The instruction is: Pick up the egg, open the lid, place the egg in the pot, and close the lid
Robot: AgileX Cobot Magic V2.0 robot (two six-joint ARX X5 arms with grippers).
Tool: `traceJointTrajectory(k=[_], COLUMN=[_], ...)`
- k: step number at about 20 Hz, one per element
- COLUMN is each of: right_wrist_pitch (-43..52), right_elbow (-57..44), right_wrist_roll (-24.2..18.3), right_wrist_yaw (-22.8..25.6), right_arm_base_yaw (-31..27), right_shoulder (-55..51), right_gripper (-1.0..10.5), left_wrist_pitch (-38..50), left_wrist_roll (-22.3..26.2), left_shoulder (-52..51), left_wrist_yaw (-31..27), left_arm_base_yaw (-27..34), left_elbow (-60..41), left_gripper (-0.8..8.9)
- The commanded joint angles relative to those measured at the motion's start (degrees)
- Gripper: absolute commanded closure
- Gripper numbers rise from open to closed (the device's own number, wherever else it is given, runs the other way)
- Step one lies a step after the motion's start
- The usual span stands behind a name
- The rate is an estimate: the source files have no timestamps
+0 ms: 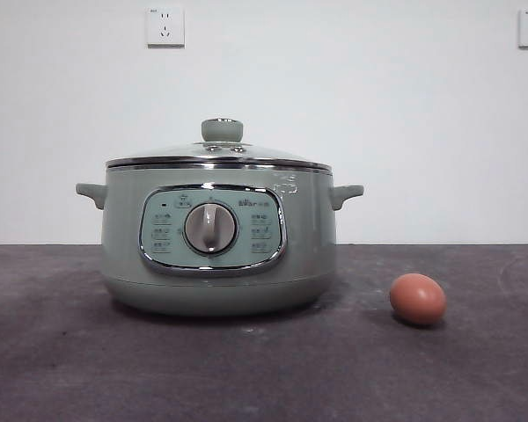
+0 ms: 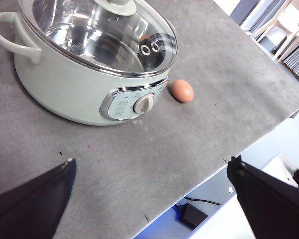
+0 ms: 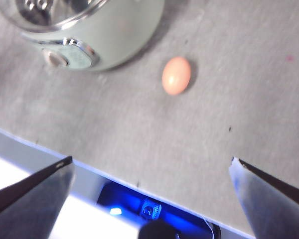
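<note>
The reddish-brown egg needs to go into the pot (image 1: 218,237), so my right gripper should grab the egg by its rounded body (image 1: 417,299) next.
The sage-green pot (image 1: 218,237) stands on the dark table with its glass lid (image 1: 218,154) shut on it, knob on top. The reddish-brown egg (image 1: 417,299) lies on the table to the pot's right, apart from it. In the left wrist view the pot (image 2: 65,84), lid (image 2: 99,35) and egg (image 2: 182,90) show well beyond my open, empty left gripper (image 2: 152,172). In the right wrist view my right gripper (image 3: 152,167) is open and empty, high above the table's edge, with the egg (image 3: 176,75) and pot (image 3: 114,40) beyond it. Neither arm shows in the front view.
The grey table (image 1: 264,369) ends at a near edge (image 3: 89,169) with a blue-lit device below it. A white wall with two sockets (image 1: 165,26) stands behind the table.
</note>
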Motion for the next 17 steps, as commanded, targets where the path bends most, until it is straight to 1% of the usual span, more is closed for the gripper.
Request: traceJointTrajectory(k=[1,7,8,10,12,15,17], right_wrist_pitch=[2.3,11.1,13.1,16.2,18.9,23.4,25.6], right_elbow=[0.0,0.0,0.0,0.0,0.0,0.0,0.0], right_wrist_roll=[1.2,3.5,4.1,4.4,4.6,4.6,4.9], right_wrist_yaw=[-0.1,0.7,1.8,5.9,8.1,10.4,12.8], right_arm_base_yaw=[1.2,9.9,11.1,13.7,15.6,17.1,17.5], right_shoulder=[2.7,17.0,19.8,25.4,30.8,37.3,40.8], right_gripper=[3.2,3.2,3.2,3.2,3.2,3.3,3.8], left_wrist_pitch=[0.2,0.3,0.3,0.3,0.3,0.3,0.3], left_wrist_roll=[0.4,0.4,0.4,0.4,0.4,0.4,0.4], left_shoulder=[-0.1,-0.1,-0.1,-0.1,-0.1,-0.1,-0.1], left_wrist_yaw=[0.4,0.4,0.4,0.4,0.4,0.4,0.4], left_arm_base_yaw=[0.0,0.0,0.0,0.0,0.0,0.0,0.0], left_elbow=[0.2,0.2,0.2,0.2,0.2,0.2,0.2], left_gripper=[1.28,1.28,1.28,1.28,1.28,1.28,1.28])
